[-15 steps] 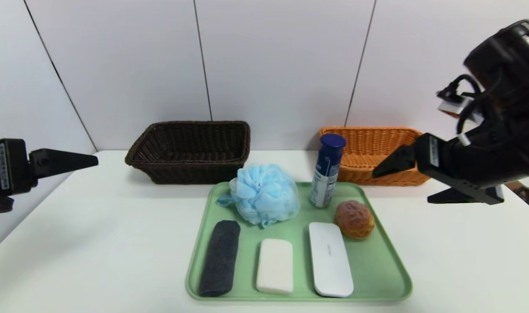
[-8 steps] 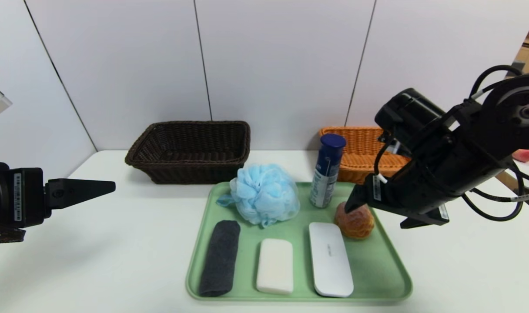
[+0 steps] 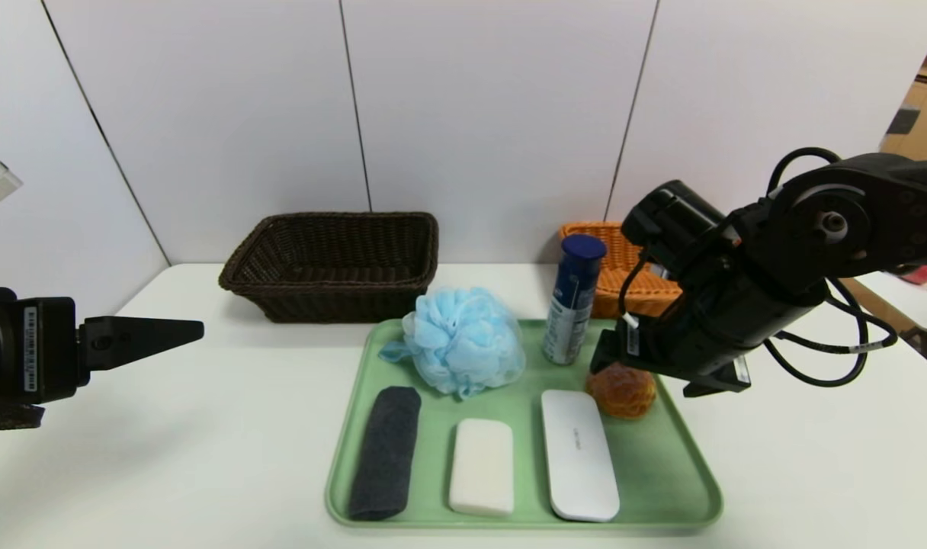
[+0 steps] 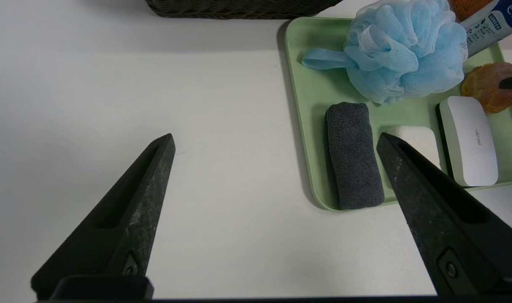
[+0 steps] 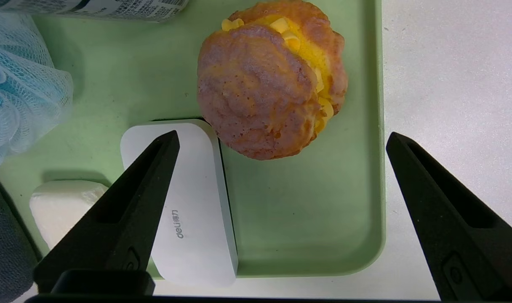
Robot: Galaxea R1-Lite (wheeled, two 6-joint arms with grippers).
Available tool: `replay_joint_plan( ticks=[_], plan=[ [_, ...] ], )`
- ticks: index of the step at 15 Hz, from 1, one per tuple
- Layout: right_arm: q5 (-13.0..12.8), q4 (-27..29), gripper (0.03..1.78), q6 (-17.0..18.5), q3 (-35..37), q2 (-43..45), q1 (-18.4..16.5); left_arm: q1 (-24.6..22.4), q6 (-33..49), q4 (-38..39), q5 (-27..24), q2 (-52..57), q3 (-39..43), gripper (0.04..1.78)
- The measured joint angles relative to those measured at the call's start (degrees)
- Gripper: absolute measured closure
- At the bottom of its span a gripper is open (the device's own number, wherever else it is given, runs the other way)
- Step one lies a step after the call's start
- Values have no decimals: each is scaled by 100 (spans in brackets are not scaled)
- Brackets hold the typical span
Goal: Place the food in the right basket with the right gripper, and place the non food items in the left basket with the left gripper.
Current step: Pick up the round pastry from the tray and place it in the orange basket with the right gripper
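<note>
My right gripper's fingers stop short of the brown bun's middle [image 3: 622,395], so it is too early to close on the bun; lowering about 4 cm and moving about 3 cm outward, toward that middle, should come next.
A brown bun [image 3: 622,390] lies at the right of the green tray [image 3: 684,473], beside a white case [image 3: 579,454], a white soap bar [image 3: 482,467], a rolled grey towel [image 3: 386,451], a blue bath pouf [image 3: 463,341] and a standing blue spray can [image 3: 573,309]. My right gripper [image 3: 641,374] is open and hovers just above the bun. In the right wrist view the bun [image 5: 268,84] sits just ahead of the open right gripper [image 5: 281,136]. My left gripper [image 3: 197,330] is open over the bare table left of the tray, and empty in the left wrist view [image 4: 276,138].
A dark brown basket [image 3: 334,263] stands at the back left. An orange basket [image 3: 608,263] stands at the back right, partly hidden by my right arm. The white table [image 3: 204,427] is bare left of the tray.
My right arm has swung down and left from in front of the orange basket to above the bun. My left gripper has shifted slightly right.
</note>
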State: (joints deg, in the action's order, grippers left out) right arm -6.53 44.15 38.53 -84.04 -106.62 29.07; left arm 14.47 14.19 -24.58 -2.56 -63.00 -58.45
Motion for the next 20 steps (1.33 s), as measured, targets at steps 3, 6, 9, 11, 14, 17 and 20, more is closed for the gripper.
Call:
replay_joint_plan(
  ticks=[3,6,9,11,14,17,20],
  plan=[
    [1,-24,11,10,-85,-121,9,18,-5,0,2,7,-11,13],
    [-5,-26,11,10,-146,-256,37,40,-2,0,-5,27,-9,13],
    [-24,-162,11,11,-156,-405,37,62,-5,-1,-7,55,0,13],
    [-24,-205,11,11,-156,-484,37,71,-5,-6,-9,88,0,13],
    [-22,-334,11,10,-140,-579,35,74,-5,-23,-20,143,2,13],
    [-29,-364,11,10,-116,-597,35,74,-5,-23,-49,171,7,13],
    [-24,-452,60,10,-74,-600,30,99,-6,-22,-60,189,-6,13]
  ],
)
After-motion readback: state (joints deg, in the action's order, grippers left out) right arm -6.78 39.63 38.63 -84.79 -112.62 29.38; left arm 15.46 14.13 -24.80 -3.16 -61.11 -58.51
